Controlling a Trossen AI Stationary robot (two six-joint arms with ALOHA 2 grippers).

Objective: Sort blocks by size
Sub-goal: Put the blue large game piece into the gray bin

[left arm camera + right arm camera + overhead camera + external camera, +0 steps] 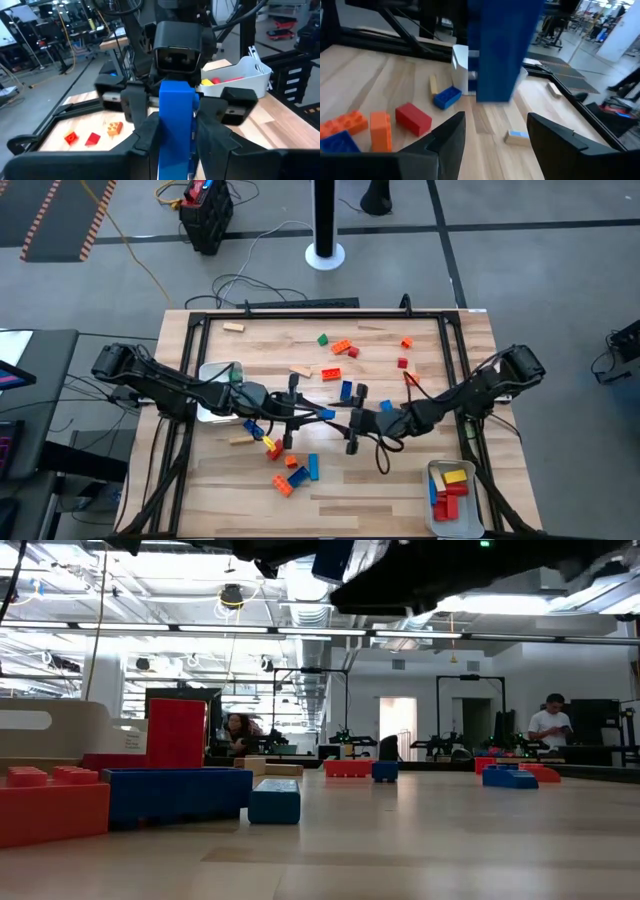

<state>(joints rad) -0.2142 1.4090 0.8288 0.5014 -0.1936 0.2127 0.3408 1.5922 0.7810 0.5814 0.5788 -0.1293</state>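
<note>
The blue brick needs to go into the tray of red bricks, so my right gripper should grab the brick by its loose end (331,415) (496,86) next.
My left gripper (316,415) is shut on a long blue brick (176,125) above the middle of the table. The brick also shows in the high view (327,414) and large in the right wrist view (502,50). My right gripper (342,420) faces it from the table's right, open. Its fingers (125,97) stand short of the brick's far end without visibly touching it. Loose red, orange, green, blue and tan bricks lie flat on the wooden table (440,410). My left gripper pinches the blue brick's two opposite sides (167,135) between its two fingers (150,137). The fingers come level from the table's left. The brick reaches out past the fingertips toward my right gripper and is lifted clear of the table.
A white tray (457,520) at the near right holds yellow, red and blue bricks. Another white tray (212,375) lies under my left arm. A cluster of bricks (285,475) lies near the front, and others lie at the far middle (341,346). Black frame rails (300,313) border the table.
</note>
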